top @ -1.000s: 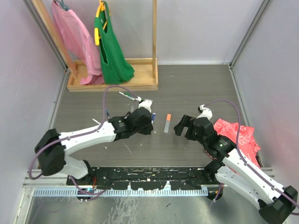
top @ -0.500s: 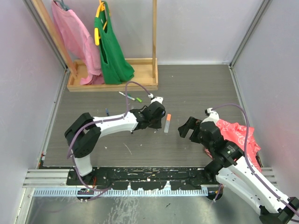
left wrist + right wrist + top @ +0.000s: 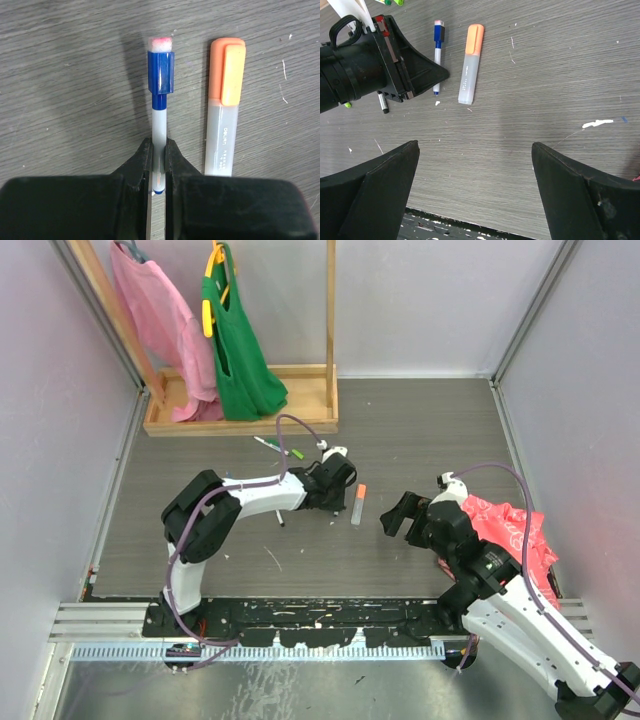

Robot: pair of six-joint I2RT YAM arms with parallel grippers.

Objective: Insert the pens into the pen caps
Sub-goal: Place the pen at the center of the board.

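Note:
The blue pen is ready to be released from my left gripper, as empty table is close below it. The pen would end up flat beside the highlighter [image 3: 357,504].
My left gripper [image 3: 159,150] [image 3: 332,498] is shut on the white barrel of a thin blue pen [image 3: 160,125] [image 3: 437,55], low over the table. A dark blue pen cap [image 3: 161,72] sits on the pen's far end. An orange-capped highlighter [image 3: 225,105] [image 3: 357,504] [image 3: 470,65] lies parallel, just right of it. My right gripper [image 3: 475,145] [image 3: 400,515] hangs open and holds nothing, a little right of the highlighter. Two green pens [image 3: 281,448] lie behind the left gripper. A thin dark pen [image 3: 278,515] [image 3: 382,102] lies beside the left wrist.
A red cloth [image 3: 505,525] lies under the right arm. A wooden rack [image 3: 245,410] with pink and green garments stands at the back left. Small white scraps [image 3: 597,122] dot the grey table. Walls close in on three sides.
The left arm has swung right with the blue pen and now rests beside the orange highlighter. The right gripper has drawn back slightly to the right, still open.

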